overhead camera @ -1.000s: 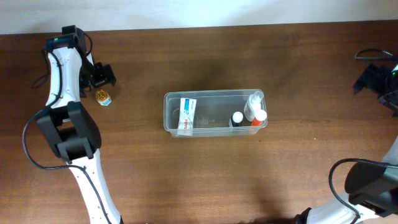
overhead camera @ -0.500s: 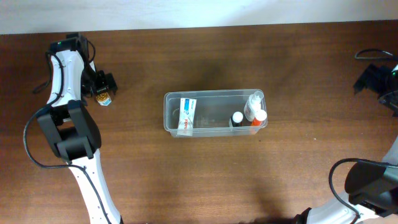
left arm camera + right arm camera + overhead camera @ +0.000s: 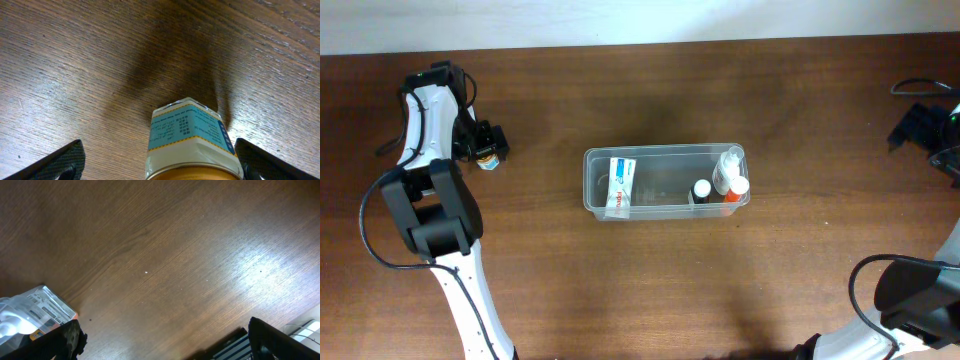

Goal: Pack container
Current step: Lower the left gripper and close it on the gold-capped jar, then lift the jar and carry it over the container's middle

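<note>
The jar near its gold lid (image 3: 486, 161) (image 3: 193, 154) lies between both fingers and closing now would catch the jar, so it is time for my left gripper to close.
The clear plastic container (image 3: 660, 157) sits mid-table. It holds a white tube (image 3: 620, 186) at its left end and three small bottles (image 3: 725, 182) at its right end. A small jar with a blue label and gold lid (image 3: 486, 161) stands on the table at far left. It also shows in the left wrist view (image 3: 190, 132). My left gripper (image 3: 492, 143) is open, its fingers (image 3: 160, 162) on either side of the jar, the right finger close to it. My right gripper (image 3: 918, 128) is open and empty (image 3: 162, 340) at the far right edge.
The clear container's right end, with bottles in it, lies at the lower left of the right wrist view. A striped object (image 3: 230, 347) shows by the right finger. Dark wooden tabletop (image 3: 620, 290) surrounds the container. Cables hang near both arm bases.
My left gripper has moved toward the jar and now straddles it. The container, its contents and the right arm have not moved.
</note>
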{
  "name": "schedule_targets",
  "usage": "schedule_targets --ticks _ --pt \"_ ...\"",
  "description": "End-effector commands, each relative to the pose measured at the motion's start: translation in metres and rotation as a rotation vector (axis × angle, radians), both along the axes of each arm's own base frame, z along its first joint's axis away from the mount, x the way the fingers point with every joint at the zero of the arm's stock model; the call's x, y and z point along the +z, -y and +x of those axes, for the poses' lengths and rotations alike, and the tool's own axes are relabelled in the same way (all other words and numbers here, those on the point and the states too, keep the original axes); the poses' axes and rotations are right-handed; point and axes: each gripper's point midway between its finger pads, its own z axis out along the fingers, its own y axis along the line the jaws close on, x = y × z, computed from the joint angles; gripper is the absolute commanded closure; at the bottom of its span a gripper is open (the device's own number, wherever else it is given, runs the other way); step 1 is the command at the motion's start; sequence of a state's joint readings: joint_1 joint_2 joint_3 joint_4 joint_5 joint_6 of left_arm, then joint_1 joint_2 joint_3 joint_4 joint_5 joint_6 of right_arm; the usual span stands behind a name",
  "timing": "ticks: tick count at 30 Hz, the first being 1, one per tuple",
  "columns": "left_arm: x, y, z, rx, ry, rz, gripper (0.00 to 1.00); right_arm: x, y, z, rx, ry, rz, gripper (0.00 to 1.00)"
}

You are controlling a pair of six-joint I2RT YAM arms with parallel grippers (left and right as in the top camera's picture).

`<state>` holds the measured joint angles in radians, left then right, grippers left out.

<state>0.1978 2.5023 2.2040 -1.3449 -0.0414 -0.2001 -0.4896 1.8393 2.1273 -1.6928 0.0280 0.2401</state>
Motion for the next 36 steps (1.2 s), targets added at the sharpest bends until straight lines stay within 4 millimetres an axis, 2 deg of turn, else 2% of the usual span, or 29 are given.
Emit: schedule_targets --ticks 1,9,13,19,24,27,32,36 --pt "-0.01 -0.001 -0.003 -0.016 -0.022 0.005 0.08 0.006 0.0 0.0 -0.013 0.017 -0.005 0.02" --pt "-0.01 -0.003 -0.002 -0.013 -0.019 0.006 0.4 0.006 0.0 0.0 -0.013 0.017 -0.005 0.02" --pt "-0.01 -0.003 -0.002 -0.013 -0.019 0.005 0.51 0.006 0.0 0.0 -0.013 0.017 -0.005 0.02" --pt "-0.01 -0.002 -0.002 -0.014 -0.018 0.003 0.61 0.006 0.0 0.0 -0.013 0.017 -0.005 0.02" --pt "-0.01 -0.002 -0.002 -0.014 -0.018 0.003 0.62 0.006 0.0 0.0 -0.013 0.017 -0.005 0.02" --pt "-0.009 -0.003 -0.002 -0.012 -0.017 0.003 0.67 0.006 0.0 0.0 -0.013 0.017 -0.005 0.02" --pt "-0.008 -0.002 -0.002 -0.013 -0.016 0.003 0.67 0.006 0.0 0.0 -0.013 0.017 -0.005 0.02" --pt "0.004 -0.003 0.003 -0.014 -0.001 0.007 0.68 0.006 0.0 0.0 -0.013 0.017 -0.005 0.02"
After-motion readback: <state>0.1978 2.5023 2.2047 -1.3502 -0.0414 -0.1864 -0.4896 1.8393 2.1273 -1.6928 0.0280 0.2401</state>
